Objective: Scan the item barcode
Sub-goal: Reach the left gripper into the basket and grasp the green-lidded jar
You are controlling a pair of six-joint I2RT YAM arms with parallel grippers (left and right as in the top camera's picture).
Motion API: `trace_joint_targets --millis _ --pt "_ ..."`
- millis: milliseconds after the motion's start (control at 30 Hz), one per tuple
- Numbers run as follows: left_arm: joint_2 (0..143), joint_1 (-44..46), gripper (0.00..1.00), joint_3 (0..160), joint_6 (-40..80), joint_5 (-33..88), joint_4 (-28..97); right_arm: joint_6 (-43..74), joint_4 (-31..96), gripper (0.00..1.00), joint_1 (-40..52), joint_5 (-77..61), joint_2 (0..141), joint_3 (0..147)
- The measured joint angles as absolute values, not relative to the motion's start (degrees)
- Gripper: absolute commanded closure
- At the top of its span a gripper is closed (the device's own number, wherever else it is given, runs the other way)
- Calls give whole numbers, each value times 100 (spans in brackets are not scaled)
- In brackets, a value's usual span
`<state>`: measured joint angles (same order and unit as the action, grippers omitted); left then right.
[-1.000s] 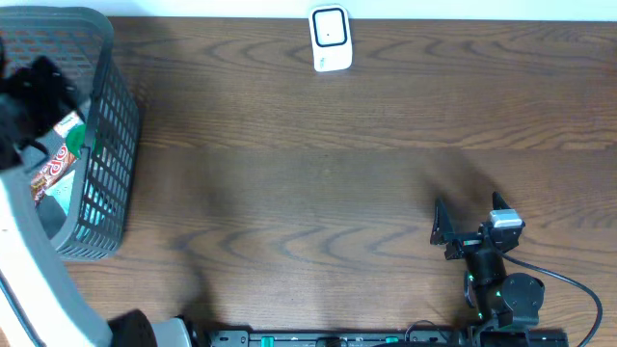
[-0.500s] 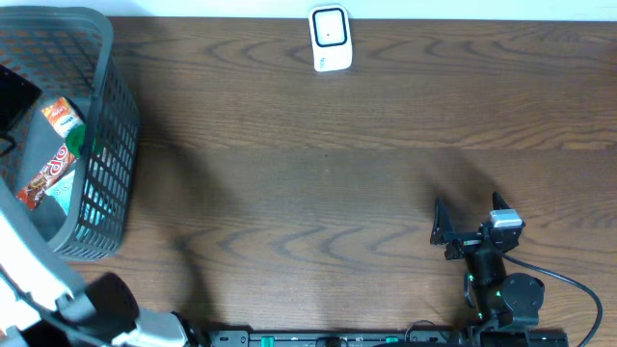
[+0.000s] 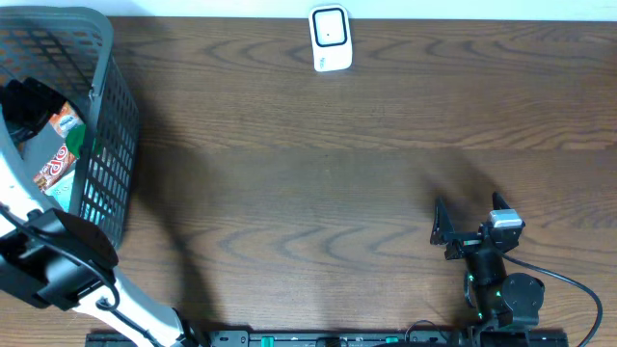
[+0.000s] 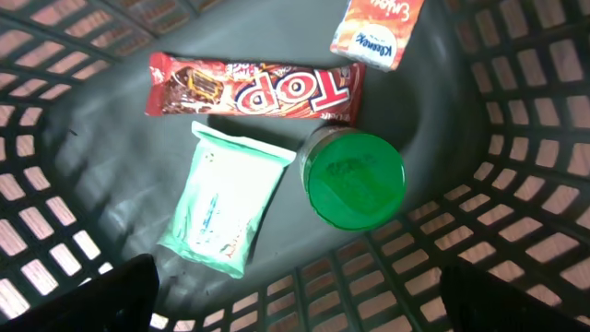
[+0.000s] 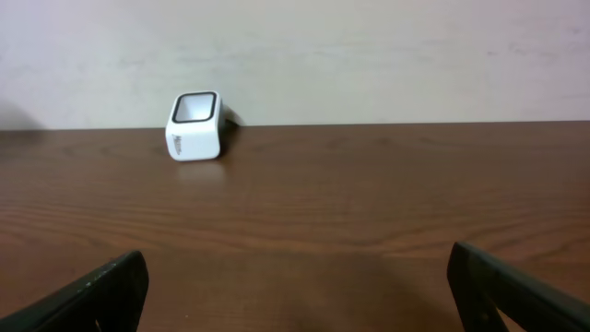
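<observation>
The green-lidded jar [image 4: 355, 180] still needs its barcode scanned. My left gripper needs to grab it by its sides from above next, so it can be lifted out of the basket.
Several items lie in the grey mesh basket [image 4: 516, 111]: a red TOP candy bar [image 4: 253, 92], a mint-green soft pack [image 4: 226, 198], a green-lidded jar [image 4: 355, 180] and an orange carton [image 4: 378, 28]. No barcode shows on any of them. My left gripper [image 4: 304, 314] hovers open above them, holding nothing, and its dark fingertips [image 4: 129, 295] frame the pack and the jar. Overhead, the left gripper [image 3: 29, 101] sits inside the basket [image 3: 111, 145]. The white scanner [image 3: 329, 39] stands at the table's far edge. My right gripper [image 3: 469, 207] rests open near the front right, facing the scanner [image 5: 194, 126].
The basket's tall mesh walls [image 3: 101, 58] surround the left gripper on all sides. My left arm's grey link [image 3: 58, 260] crosses the front-left corner. Brown wooden table [image 3: 308, 193] stretches between basket and scanner, and a pale wall [image 5: 369, 55] rises behind the scanner.
My left arm has come down: the gripper sank towards the items in the basket, shifting somewhat sideways. The right arm has not moved.
</observation>
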<state>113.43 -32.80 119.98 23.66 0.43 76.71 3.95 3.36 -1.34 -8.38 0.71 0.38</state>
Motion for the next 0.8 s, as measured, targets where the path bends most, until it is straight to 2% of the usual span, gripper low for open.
trace_joint_targets --millis 800 --pt "12545 -2897 2 11998 2847 263 7277 405 336 1 -134 -838 71 38"
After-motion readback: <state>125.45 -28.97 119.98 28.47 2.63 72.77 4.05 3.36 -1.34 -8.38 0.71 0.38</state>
